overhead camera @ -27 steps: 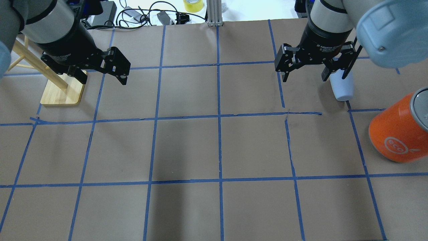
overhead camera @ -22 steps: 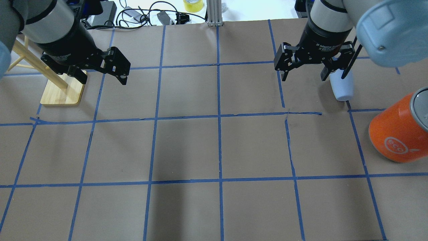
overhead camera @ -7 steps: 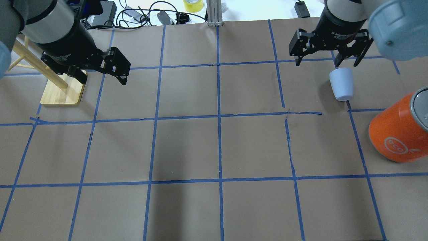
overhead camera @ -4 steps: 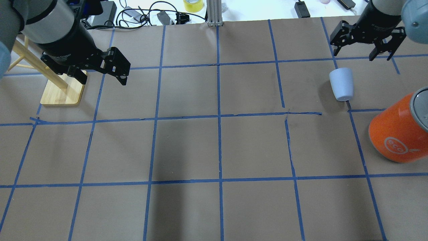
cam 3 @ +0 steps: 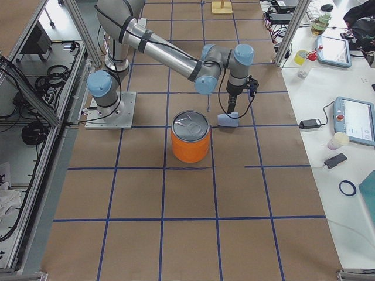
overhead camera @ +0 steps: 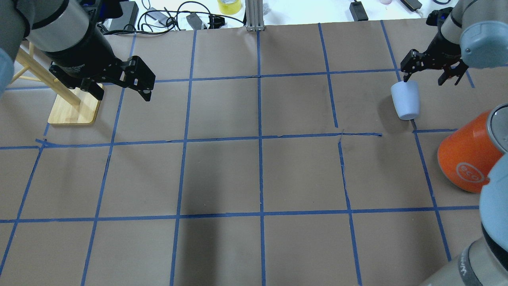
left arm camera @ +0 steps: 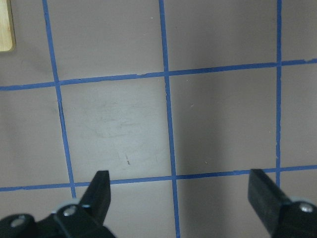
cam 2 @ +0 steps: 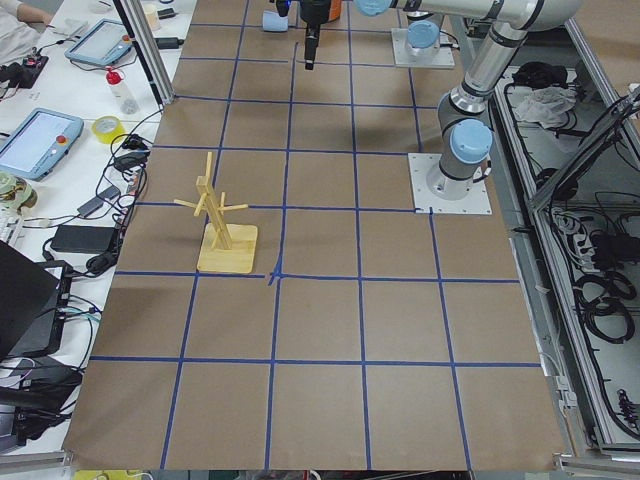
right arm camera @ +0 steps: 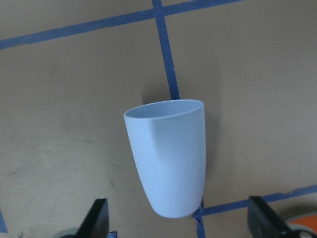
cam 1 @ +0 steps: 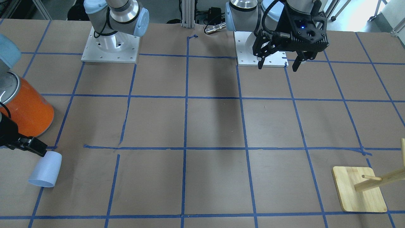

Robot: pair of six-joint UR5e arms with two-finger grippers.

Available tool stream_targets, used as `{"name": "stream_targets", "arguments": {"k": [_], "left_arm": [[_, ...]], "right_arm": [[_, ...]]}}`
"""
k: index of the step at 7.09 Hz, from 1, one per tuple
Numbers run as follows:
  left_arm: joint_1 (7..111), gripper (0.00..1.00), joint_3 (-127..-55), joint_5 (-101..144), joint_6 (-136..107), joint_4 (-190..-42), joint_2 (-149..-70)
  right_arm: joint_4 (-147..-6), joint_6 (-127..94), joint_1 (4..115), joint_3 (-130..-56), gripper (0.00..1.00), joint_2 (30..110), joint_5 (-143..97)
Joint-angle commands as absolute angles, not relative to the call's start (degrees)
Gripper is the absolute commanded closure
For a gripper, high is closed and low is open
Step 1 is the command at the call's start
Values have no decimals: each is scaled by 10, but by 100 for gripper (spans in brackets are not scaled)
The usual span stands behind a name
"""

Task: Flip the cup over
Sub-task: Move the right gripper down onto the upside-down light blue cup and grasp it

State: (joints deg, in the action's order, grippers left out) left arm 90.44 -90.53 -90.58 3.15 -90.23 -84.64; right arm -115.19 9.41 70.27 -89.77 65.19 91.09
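Note:
Next, my right gripper grips the cup by its tapered side (cam 1: 47,167) to flip it, leaving the pale blue cup's open rim (cam 1: 41,184) free.
The pale blue cup (overhead camera: 405,101) lies on its side on the brown paper at the far right, its open rim pointing away from the robot. It also shows in the front view (cam 1: 46,169) and the right side view (cam 3: 228,120). My right gripper (overhead camera: 429,77) is open and hangs above the cup. In the right wrist view the cup (right arm camera: 168,156) lies between the two spread fingertips of the right gripper (right arm camera: 181,220), with no contact. My left gripper (overhead camera: 123,90) is open and empty, far to the left, above the paper (left arm camera: 183,198).
A large orange container with a silver rim (overhead camera: 464,159) stands close to the cup, on the robot's side of it. A wooden peg stand (overhead camera: 73,109) is at the far left, beside the left arm. Cables and tape rolls lie past the table's far edge.
The right gripper swung to the far right, turned and came down over the cup. The cup and the left arm have not moved.

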Motion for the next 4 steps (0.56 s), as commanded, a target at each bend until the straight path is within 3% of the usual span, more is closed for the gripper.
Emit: {"name": "stream_targets", "arguments": {"k": [1, 4], "left_arm": [[904, 0, -905, -905, 31, -903, -847], [904, 0, -905, -905, 31, -903, -846]], "right_arm": [[-1189, 114, 695, -901, 0, 596, 908], [-1199, 149, 696, -899, 1, 566, 900]]}}
